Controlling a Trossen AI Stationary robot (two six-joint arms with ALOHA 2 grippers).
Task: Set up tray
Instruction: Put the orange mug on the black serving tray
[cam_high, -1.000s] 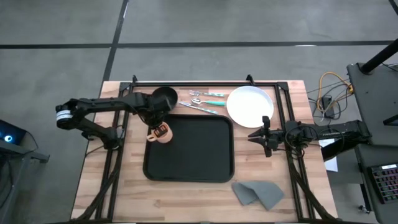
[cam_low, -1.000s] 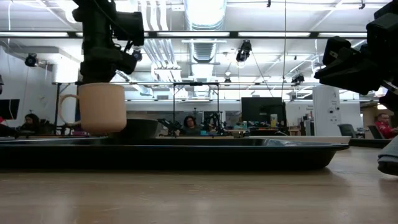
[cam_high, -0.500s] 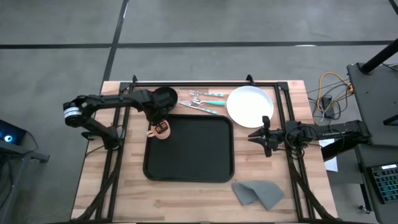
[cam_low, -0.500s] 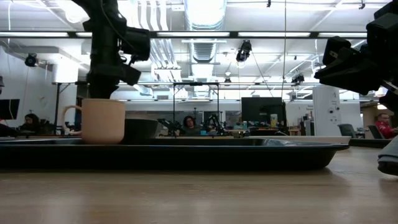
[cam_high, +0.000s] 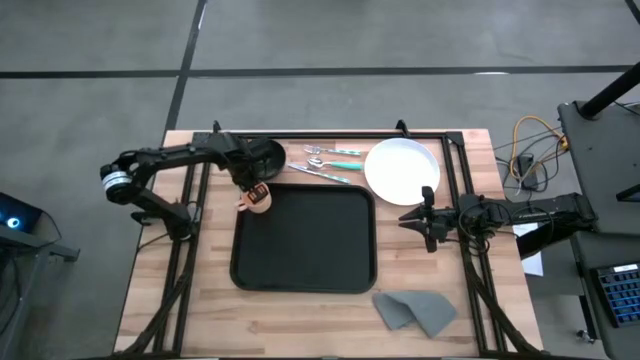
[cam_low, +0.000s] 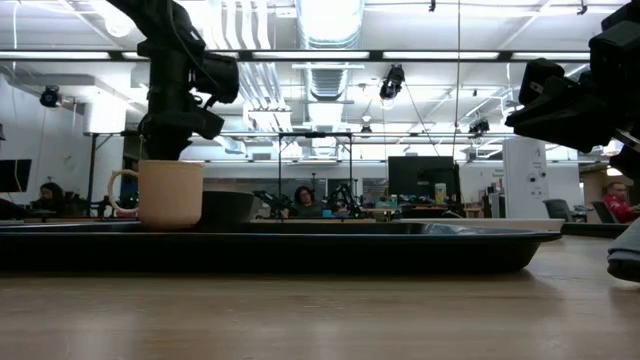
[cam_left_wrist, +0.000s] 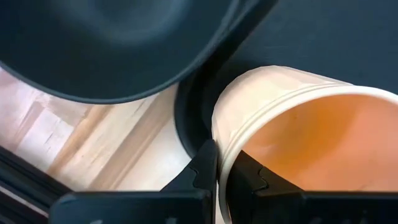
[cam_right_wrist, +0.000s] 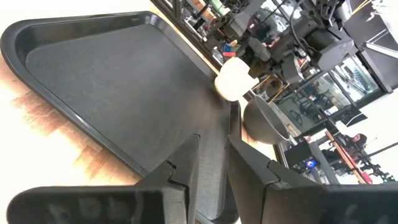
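Note:
The cream mug's base (cam_high: 256, 208) is down inside the black tray's corner (cam_high: 246, 200) and the mug would stay standing there, so it is time for my left gripper to open now.
My left gripper (cam_high: 256, 188) is shut on a cream mug (cam_high: 257, 197) with an orange inside, at the far left corner of the black tray (cam_high: 303, 240). In the low view the mug (cam_low: 172, 195) stands upright, its base hidden behind the tray's rim (cam_low: 300, 238). A black bowl (cam_high: 265, 155) sits on the table just beyond the mug. My right gripper (cam_high: 428, 218) waits to the right of the tray, open a little, with nothing between its fingers. My left gripper pinches the mug's wall at the rim (cam_left_wrist: 219, 149), one finger (cam_left_wrist: 202, 171) outside and one finger (cam_left_wrist: 249, 180) inside. The fingers come from above, pointing down. The mug stays upright over the tray's corner; whether its base rests on the tray I cannot tell.
Three pieces of cutlery with teal or teal-patterned handles (cam_high: 330, 160) lie beyond the tray's far edge. A round white plate (cam_high: 402, 168) is at the far right. A crumpled grey cloth (cam_high: 415, 312) lies near the front right. Black frame rails (cam_high: 195, 250) run along both sides.
My left gripper has carried the mug toward the table's far edge and a little down, from the tray's left side to its far left corner next to the bowl. The mug has stayed upright in the hold.

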